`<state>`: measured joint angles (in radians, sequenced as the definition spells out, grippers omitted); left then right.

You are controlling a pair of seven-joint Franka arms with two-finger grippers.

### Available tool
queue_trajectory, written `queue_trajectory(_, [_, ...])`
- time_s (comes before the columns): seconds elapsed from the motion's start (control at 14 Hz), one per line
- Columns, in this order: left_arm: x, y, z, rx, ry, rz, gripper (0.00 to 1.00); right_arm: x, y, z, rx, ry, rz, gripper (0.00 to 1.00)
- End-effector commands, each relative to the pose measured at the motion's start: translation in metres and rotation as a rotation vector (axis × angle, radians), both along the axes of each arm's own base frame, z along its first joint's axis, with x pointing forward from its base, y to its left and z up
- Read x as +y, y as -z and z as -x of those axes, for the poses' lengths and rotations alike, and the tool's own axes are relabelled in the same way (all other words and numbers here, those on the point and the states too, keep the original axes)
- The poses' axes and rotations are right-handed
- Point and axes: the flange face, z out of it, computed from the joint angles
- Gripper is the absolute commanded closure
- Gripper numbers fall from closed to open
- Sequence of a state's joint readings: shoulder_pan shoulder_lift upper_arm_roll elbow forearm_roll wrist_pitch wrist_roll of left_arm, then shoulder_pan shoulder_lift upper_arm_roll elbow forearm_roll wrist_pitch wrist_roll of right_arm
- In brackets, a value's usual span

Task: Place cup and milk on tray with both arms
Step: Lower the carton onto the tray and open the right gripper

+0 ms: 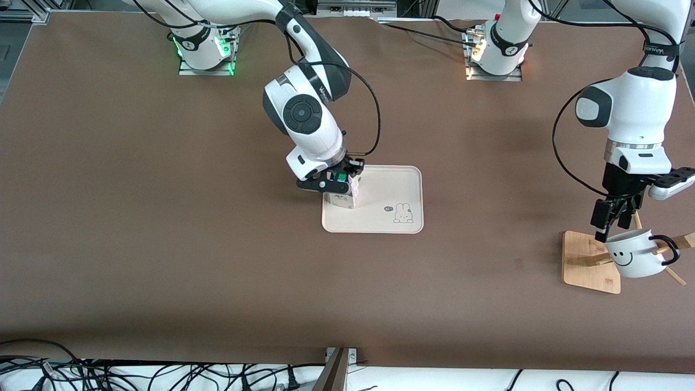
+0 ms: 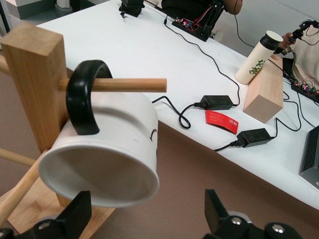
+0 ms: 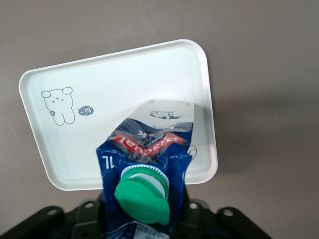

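The left gripper isn't ready to close yet, because the white cup's rim is only at the tips of its open fingers. It needs to move about 4 cm toward the cup first, then close on the cup's side.
My right gripper (image 1: pixel 332 183) is shut on the milk (image 1: pixel 347 194), a blue-topped carton with a green cap (image 3: pixel 142 194). It holds the carton, slightly tilted, at the corner of the cream tray (image 1: pixel 391 182) toward the right arm's end; I cannot tell if the carton rests on the tray. The tray (image 3: pixel 99 84) with its rabbit drawing also shows in the right wrist view, under the milk (image 3: pixel 154 134). The white smiley cup (image 1: pixel 634 255) hangs by its black handle (image 2: pixel 83 99) on a rack peg. My left gripper (image 1: pixel 611 225) is open just above the cup (image 2: pixel 114 149), its fingers (image 2: pixel 75 214) astride the rim.
The bamboo-based wooden mug rack (image 1: pixel 586 260) stands at the left arm's end of the table, its pegs (image 2: pixel 129 84) sticking out beside the cup. Cables lie along the table's near edge (image 1: pixel 163 374). A neighbouring white bench (image 2: pixel 224 64) carries power adapters and a wooden block.
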<state>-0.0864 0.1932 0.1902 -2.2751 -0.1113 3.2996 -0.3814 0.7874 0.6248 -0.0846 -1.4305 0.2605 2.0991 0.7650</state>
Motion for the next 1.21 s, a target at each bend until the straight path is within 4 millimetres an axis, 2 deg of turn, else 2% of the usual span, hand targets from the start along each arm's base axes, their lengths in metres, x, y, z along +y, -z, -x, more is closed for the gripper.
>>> queue_trajectory(0.0, [-0.001,-0.010,-0.019,-0.049,-0.007,-0.002,0.00,-0.001,-0.012,-0.008,-0.027,0.004,0.001,0.00])
queue_trajectory(0.14, [0.000,-0.012,-0.030,-0.062,-0.005,-0.011,0.00,-0.006,-0.038,-0.008,-0.050,-0.005,0.008,0.00])
queue_trajectory(0.29, [0.002,-0.012,-0.034,-0.067,-0.006,-0.014,0.00,-0.026,-0.070,-0.014,-0.060,0.002,0.030,0.00])
queue_trajectory(0.36, [0.003,-0.010,-0.039,-0.067,-0.007,-0.018,0.00,-0.039,-0.092,-0.018,-0.071,0.013,0.029,0.00])
queue_trajectory(0.43, [0.008,-0.001,-0.040,-0.053,-0.017,-0.019,0.00,-0.058,-0.115,-0.024,-0.076,0.035,0.033,0.00])
queue_trajectory(0.64, [0.019,0.009,-0.039,-0.038,-0.035,-0.020,0.00,-0.132,-0.184,-0.038,-0.093,0.043,0.046,0.00])
queue_trajectory(0.71, [0.019,0.009,-0.039,-0.038,-0.036,-0.019,0.00,-0.159,-0.201,-0.042,-0.091,0.010,0.054,0.00])
queue_trajectory(0.79, [0.019,0.009,-0.039,-0.038,-0.036,-0.019,0.00,-0.184,-0.210,-0.044,-0.065,-0.015,0.067,0.00])
queue_trajectory(0.86, [0.019,0.008,-0.040,-0.039,-0.034,-0.020,0.17,-0.208,-0.222,-0.043,-0.052,-0.055,0.069,0.00])
queue_trajectory(0.93, [0.019,0.008,-0.040,-0.041,-0.033,-0.021,0.28,-0.230,-0.230,-0.042,-0.049,-0.096,0.068,0.00])
queue_trajectory(1.0, [0.018,0.008,-0.040,-0.040,-0.031,-0.022,0.44,-0.254,-0.237,-0.038,-0.037,-0.127,0.066,0.00])
queue_trajectory(1.14, [0.015,0.006,-0.041,-0.043,-0.025,-0.023,0.64,-0.307,-0.249,-0.032,-0.013,-0.142,0.077,0.00])
